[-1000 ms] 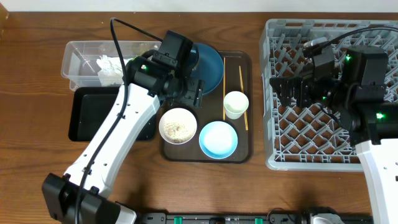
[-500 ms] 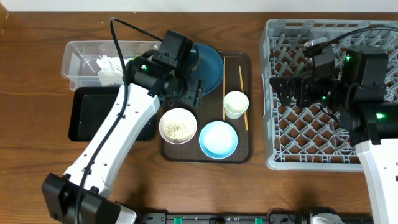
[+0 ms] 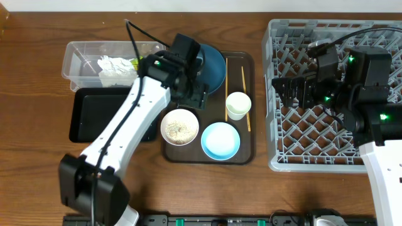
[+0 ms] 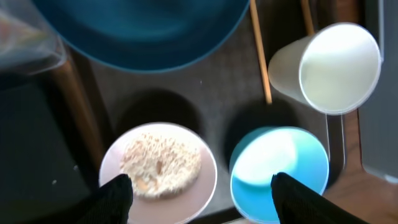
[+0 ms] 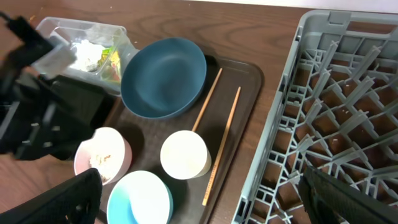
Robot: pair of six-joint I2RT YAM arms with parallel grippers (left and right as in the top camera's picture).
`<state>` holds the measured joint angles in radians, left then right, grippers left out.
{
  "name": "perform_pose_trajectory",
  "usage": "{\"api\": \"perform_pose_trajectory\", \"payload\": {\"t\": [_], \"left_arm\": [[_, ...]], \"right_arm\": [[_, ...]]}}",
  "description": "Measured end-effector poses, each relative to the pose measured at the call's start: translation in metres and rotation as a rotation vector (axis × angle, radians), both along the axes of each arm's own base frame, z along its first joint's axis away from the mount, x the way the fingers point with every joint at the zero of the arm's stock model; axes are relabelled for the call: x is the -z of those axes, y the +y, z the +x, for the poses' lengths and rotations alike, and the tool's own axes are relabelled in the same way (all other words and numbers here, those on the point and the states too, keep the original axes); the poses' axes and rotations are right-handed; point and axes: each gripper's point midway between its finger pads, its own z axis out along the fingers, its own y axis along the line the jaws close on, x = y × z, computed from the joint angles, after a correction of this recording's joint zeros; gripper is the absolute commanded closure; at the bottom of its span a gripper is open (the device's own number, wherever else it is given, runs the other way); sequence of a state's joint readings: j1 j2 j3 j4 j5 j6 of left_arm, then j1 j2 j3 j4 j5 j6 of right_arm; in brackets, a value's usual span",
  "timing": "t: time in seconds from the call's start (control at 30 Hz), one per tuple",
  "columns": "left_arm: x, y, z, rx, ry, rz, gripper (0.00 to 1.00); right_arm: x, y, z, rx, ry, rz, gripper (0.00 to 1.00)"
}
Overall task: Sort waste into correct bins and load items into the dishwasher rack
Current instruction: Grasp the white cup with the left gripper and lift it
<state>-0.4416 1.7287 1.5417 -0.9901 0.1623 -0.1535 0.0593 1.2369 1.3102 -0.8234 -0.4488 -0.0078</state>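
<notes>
My left gripper grabs the white cup by its rim next. The cup's base stays free for handover to my right gripper for rack loading.
My left gripper is open and empty, hovering over the brown tray between the dark-blue bowl and the small white bowl that holds rice grains. In the left wrist view its fingertips straddle the white bowl and the light-blue bowl. The white cup stands beside two chopsticks. Crumpled tissue and a yellow-green wrapper lie in the clear tub. The black tray is in front of it. My right gripper is open over the grey rack.
The brown serving tray carries the bowls, cup and chopsticks between the bins and the rack. The rack's upright pegs fill its floor. Bare wooden table lies to the front left.
My left arm has swung slightly right, away from the clear tub and further over the brown tray. The tissue in the tub shows more fully. The right arm has not moved.
</notes>
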Motion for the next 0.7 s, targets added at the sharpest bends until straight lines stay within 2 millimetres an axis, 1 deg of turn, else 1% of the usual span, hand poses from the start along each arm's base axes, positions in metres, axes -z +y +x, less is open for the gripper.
{"api": "perform_pose_trajectory", "payload": {"t": [0.07, 0.17, 0.3, 0.33, 0.4, 0.53, 0.57, 0.63, 0.7], "left_arm": [[-0.002, -0.01, 0.007, 0.006, -0.035, -0.024, 0.26], [-0.01, -0.033, 0.016, 0.034, -0.096, -0.09, 0.26], [-0.019, -0.068, 0.019, 0.075, -0.122, -0.208, 0.27], [-0.016, -0.073, 0.018, 0.082, -0.108, -0.224, 0.27], [-0.004, -0.078, 0.015, 0.085, -0.063, -0.236, 0.27], [0.03, -0.082, 0.013, 0.072, 0.032, -0.219, 0.28], [0.035, -0.082, 0.013, 0.07, 0.045, -0.215, 0.28], [0.042, -0.082, 0.013, 0.065, 0.061, -0.208, 0.28], [0.043, -0.082, 0.013, 0.062, 0.064, -0.207, 0.28]], "right_arm": [[0.0, 0.0, 0.0, 0.0, 0.0, 0.001, 0.01], [0.0, 0.0, 0.0, 0.0, 0.0, 0.001, 0.01], [0.0, 0.0, 0.0, 0.0, 0.0, 0.001, 0.01], [0.0, 0.0, 0.0, 0.0, -0.001, 0.001, 0.01], [0.0, 0.0, 0.0, 0.0, 0.0, 0.001, 0.01], [0.0, 0.0, 0.0, 0.0, 0.003, 0.001, 0.01], [0.0, 0.0, 0.0, 0.0, 0.002, 0.001, 0.01], [0.0, 0.0, 0.0, 0.0, 0.002, 0.001, 0.01], [0.0, 0.0, 0.0, 0.0, 0.003, 0.001, 0.01]]}}
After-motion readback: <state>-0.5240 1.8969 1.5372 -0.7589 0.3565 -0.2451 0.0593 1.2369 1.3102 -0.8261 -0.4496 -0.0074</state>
